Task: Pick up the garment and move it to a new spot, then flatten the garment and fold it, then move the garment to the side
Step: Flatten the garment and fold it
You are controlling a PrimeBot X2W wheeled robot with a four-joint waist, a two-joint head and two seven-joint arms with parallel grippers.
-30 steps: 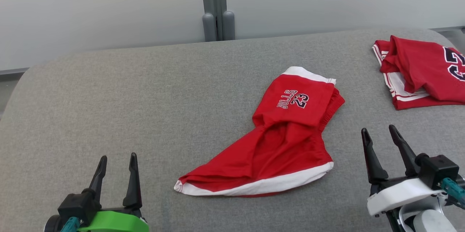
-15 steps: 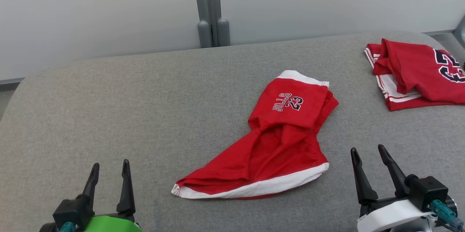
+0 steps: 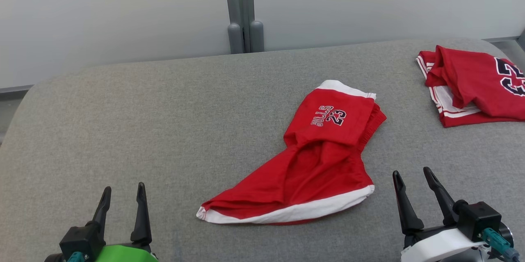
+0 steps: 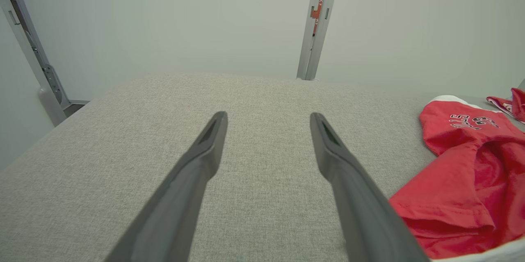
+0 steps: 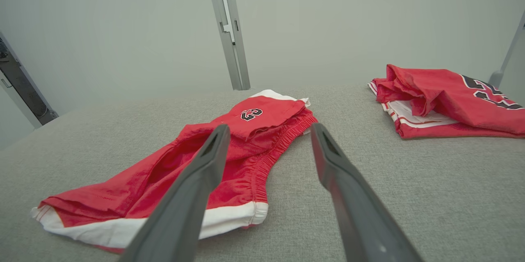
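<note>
The left gripper picks up the garment by a narrow white hem corner (image 3: 202,213) next, since this tapers beside its wide crumpled cloth (image 3: 315,168).
The garment (image 3: 316,159) is a pair of red shorts with white hems and a "23" print, lying crumpled in the middle of the grey padded table (image 3: 164,122). It also appears at the right edge of the left wrist view, the garment (image 4: 467,180), and ahead of the right fingers, the garment (image 5: 229,159). My left gripper (image 3: 122,197) stands open at the lower left, well clear of the cloth. My right gripper (image 3: 412,179) is open at the lower right, just right of the shorts' white hem. Nothing sits between either pair of fingers.
A second red garment (image 3: 471,83) with white trim lies folded at the table's far right corner, also seen as the red garment (image 5: 443,100). A grey post (image 3: 242,12) stands behind the table against a pale wall. The table's left half is bare fabric.
Both grippers have dropped lower in the head view, and the picture as a whole has shifted slightly. The shorts lie as before, untouched.
</note>
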